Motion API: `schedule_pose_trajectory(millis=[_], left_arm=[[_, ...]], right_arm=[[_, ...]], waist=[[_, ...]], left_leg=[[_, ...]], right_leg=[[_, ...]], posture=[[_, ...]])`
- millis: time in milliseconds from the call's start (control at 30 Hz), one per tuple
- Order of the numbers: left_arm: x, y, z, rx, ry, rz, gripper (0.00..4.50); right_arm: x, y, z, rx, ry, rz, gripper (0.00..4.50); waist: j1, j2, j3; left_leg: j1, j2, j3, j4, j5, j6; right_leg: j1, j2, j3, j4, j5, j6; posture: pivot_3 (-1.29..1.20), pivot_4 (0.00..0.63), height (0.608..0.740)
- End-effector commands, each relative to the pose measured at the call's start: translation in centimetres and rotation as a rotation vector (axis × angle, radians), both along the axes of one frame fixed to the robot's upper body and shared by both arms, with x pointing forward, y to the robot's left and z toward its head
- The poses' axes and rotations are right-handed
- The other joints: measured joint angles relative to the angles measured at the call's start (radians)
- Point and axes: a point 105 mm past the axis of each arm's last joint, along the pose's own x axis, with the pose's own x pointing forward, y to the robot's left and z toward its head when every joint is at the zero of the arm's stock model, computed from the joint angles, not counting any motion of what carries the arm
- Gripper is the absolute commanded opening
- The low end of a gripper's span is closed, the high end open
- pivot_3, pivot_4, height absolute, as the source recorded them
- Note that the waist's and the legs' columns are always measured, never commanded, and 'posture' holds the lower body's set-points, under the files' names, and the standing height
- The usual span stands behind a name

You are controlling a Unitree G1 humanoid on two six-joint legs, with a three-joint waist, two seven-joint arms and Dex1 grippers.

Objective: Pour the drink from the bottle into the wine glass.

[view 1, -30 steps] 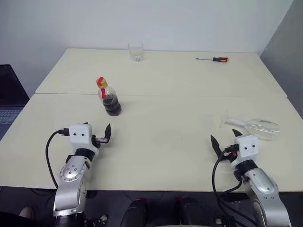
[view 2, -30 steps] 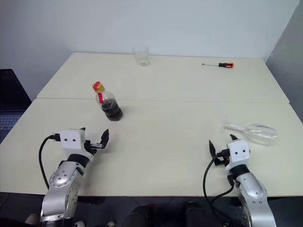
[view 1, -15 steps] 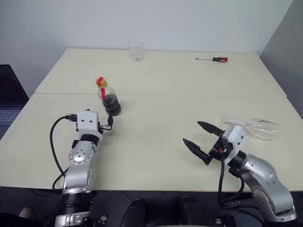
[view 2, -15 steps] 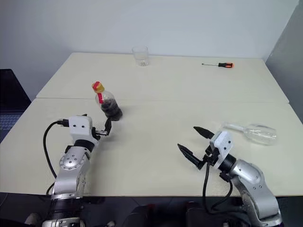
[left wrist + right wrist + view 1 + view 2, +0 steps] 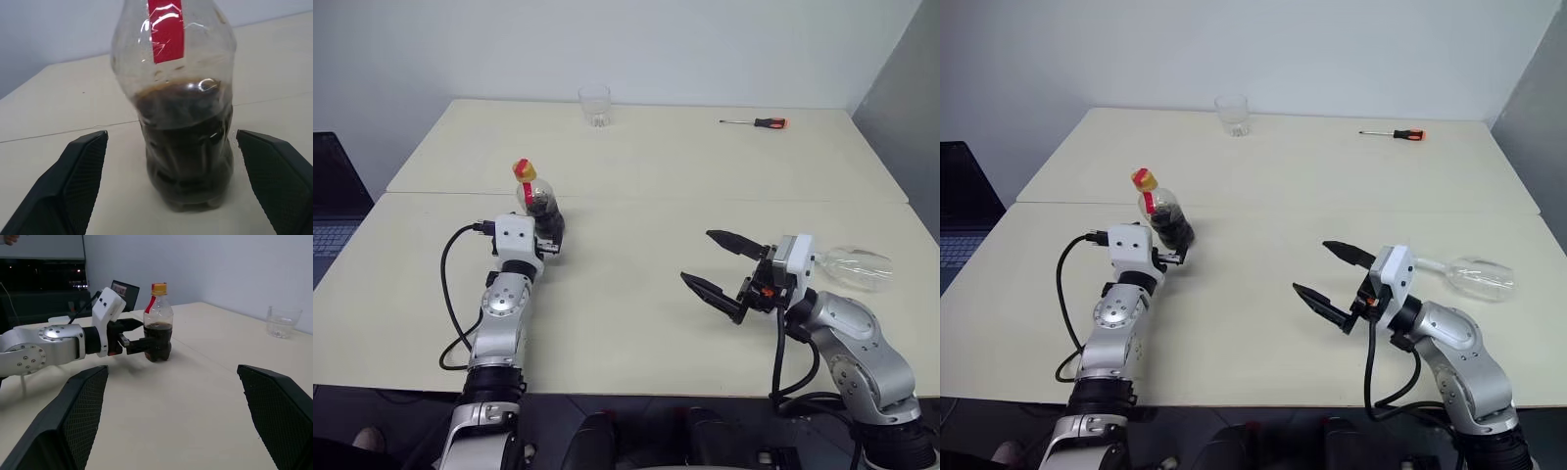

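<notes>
Next, my left gripper grabs the bottle by its narrow middle, where the bottle's sides face each other, because the bottle's upper body point(image 5: 536, 191) bulges out round.
The bottle point(image 5: 536, 201) stands upright on the left of the table point(image 5: 636, 294). It is clear plastic with a red band and a yellow-and-red cap. The drink point(image 5: 183, 156), dark brown, fills its lower half. My left gripper point(image 5: 171, 139) is open, with one finger on each side of the bottle's body and a gap on both sides. The wine glass point(image 5: 854, 264) lies on its side at the right, its stem partly hidden behind my right gripper. My right gripper point(image 5: 698, 257) is open and empty, raised above the table and pointing left, away from the glass.
A short clear tumbler point(image 5: 594, 105) stands at the far edge, and a screwdriver point(image 5: 756, 122) lies at the far right. A laptop point(image 5: 328, 196) sits beyond the table's left edge. A seam point(image 5: 705, 199) runs across the tabletop behind the bottle.
My left gripper has moved forward until its open fingers flank the bottle. My right gripper has lifted and swung left, away from the wine glass.
</notes>
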Motion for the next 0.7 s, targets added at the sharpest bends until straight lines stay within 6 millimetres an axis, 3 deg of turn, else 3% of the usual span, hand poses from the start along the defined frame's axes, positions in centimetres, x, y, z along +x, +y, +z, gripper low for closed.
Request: schedule_pose_trajectory(millis=[33, 267, 700], left_arm=[[0.9, -0.2, 1.4, 0.013, -0.061, -0.006, 4.48], [2.7, -0.7, 2.1, -0.002, -0.081, -0.026, 4.48], [3.8, -1.2, 2.2, -0.009, -0.093, -0.046, 4.48]], right_arm=[[-0.1, 0.5, 0.8, 0.01, -0.033, 0.021, 4.5], [1.2, 0.8, 0.5, 0.013, -0.008, 0.001, 4.5], [2.8, 2.3, 0.7, 0.043, 0.013, 0.023, 4.5]], waist=[[0.0, 0.0, 0.0], [-0.001, 0.0, 0.0], [-0.001, 0.0, 0.0]], left_leg=[[0.0, 0.0, 0.0, 0.0, 0.0, 0.0], [0.0, 0.0, 0.0, 0.001, 0.0, 0.0], [0.0, -0.001, 0.0, 0.001, 0.0, 0.0]], right_leg=[[0.0, 0.0, 0.0, 0.0, 0.0, 0.0], [0.0, 0.0, 0.0, 0.0, 0.0, 0.0], [-0.001, 0.0, 0.0, 0.001, 0.0, 0.0]], posture=[[0.0, 0.15, 0.74], [0.0, 0.15, 0.74], [0.0, 0.15, 0.74]])
